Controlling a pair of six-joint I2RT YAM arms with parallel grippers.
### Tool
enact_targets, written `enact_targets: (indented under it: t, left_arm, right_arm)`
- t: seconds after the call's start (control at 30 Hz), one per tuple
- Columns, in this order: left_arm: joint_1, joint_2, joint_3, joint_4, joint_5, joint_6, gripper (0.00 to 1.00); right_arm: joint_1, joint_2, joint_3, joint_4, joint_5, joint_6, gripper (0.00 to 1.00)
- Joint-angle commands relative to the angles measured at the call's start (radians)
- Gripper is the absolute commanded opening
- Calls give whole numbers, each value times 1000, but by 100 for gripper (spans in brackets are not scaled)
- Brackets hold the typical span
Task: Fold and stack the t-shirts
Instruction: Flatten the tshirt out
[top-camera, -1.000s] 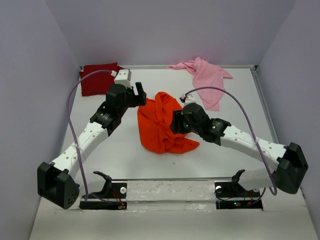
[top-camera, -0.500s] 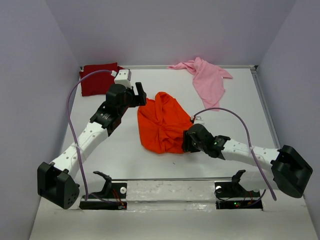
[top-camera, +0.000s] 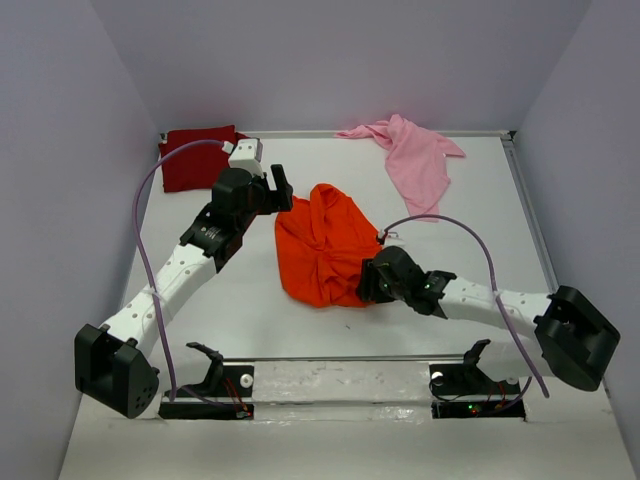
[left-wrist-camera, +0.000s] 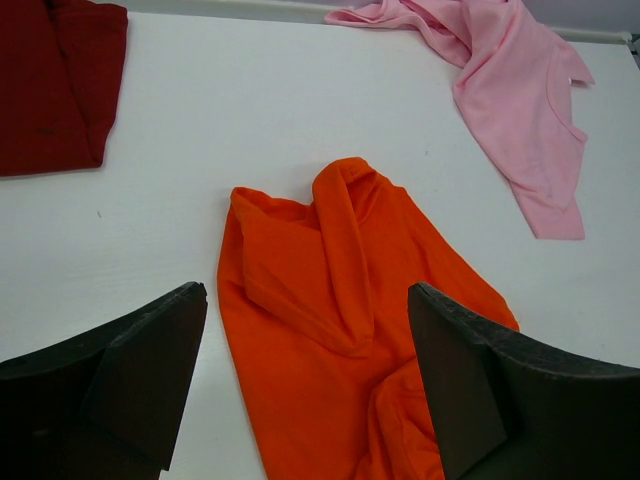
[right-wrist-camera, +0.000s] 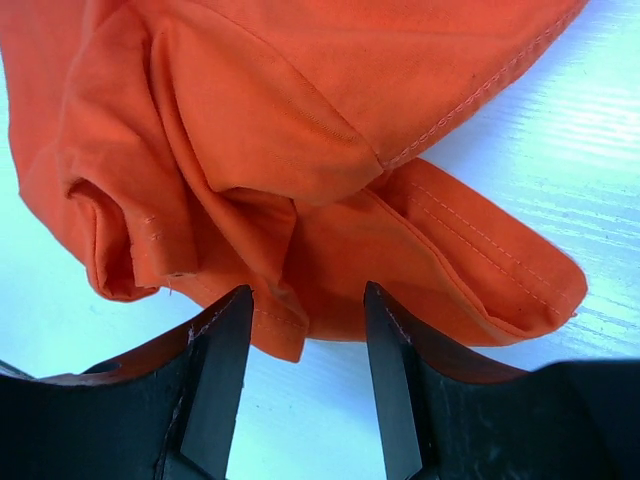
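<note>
The orange t-shirt (top-camera: 325, 245) needs to be lifted and spread open for folding, so my right gripper will grip its near hem edge next.
The bright orange t-shirt (top-camera: 325, 245) lies crumpled in the middle of the table; it also shows in the left wrist view (left-wrist-camera: 340, 320) and the right wrist view (right-wrist-camera: 300, 150). The dark red t-shirt (top-camera: 195, 155) lies folded at the far left corner. The light pink t-shirt (top-camera: 415, 155) lies loose at the far right. My left gripper (top-camera: 280, 188) is open and empty, above the table left of the orange shirt's far end. My right gripper (right-wrist-camera: 305, 305) is open, low at the orange shirt's near right hem, with the hem edge between its fingers.
Grey walls enclose the white table (top-camera: 470, 250) on three sides. A metal rail (top-camera: 340, 375) with the arm mounts runs along the near edge. Purple cables loop over both arms.
My right arm swung down and toward me, from the orange shirt's right side to its near right hem. The left arm has not moved.
</note>
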Motion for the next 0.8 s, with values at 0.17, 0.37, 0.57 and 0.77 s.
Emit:
enact_targets:
  t: [0.17, 0.37, 0.57, 0.77]
  left_arm:
    - [4, -12, 5, 27, 2, 2, 91]
    - [4, -16, 5, 27, 1, 3, 91]
    - [4, -13, 5, 27, 1, 2, 91]
    - [4, -13, 5, 27, 1, 3, 91]
  right_arm:
    - [15, -80, -6, 46, -45, 46, 53]
    - [24, -73, -38, 79, -57, 74, 52]
    - [43, -22, -48, 113, -65, 87, 52]
    - [43, 15, -54, 151, -71, 90, 52]
